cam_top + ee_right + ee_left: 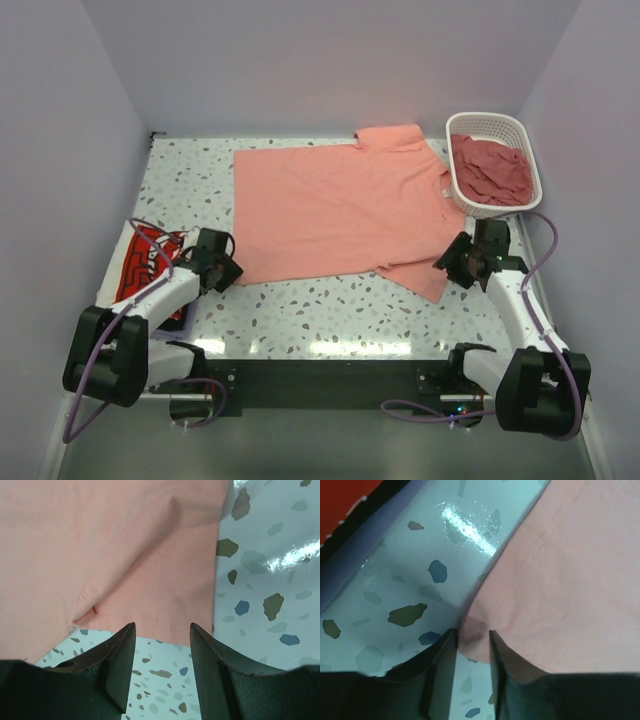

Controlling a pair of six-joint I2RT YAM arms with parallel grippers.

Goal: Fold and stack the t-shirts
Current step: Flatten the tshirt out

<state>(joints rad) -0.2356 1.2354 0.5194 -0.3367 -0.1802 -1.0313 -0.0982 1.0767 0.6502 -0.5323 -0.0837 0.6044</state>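
I will next grab the salmon-pink t-shirt's near sleeve at its hem (423,291) (165,634) with my right gripper. Then it can fold the t-shirt's near side inward alongside my left gripper.
A salmon-pink t-shirt (340,205) lies spread flat in the middle of the table. My left gripper (222,268) is at its near left corner. In the left wrist view the jaws stand close together, with that corner (472,630) puckered between the fingertips (472,636). My right gripper (462,262) is open at the shirt's near right sleeve. Its fingers straddle the sleeve hem (165,625), holding nothing. A white t-shirt with red-and-black print (148,262) lies at the left edge, partly under my left arm.
A white slatted basket (520,135) at the back right holds several crumpled darker pink shirts (492,170). The table is speckled terrazzo, walled in on three sides. A purple edge (350,565) shows beside the printed shirt.
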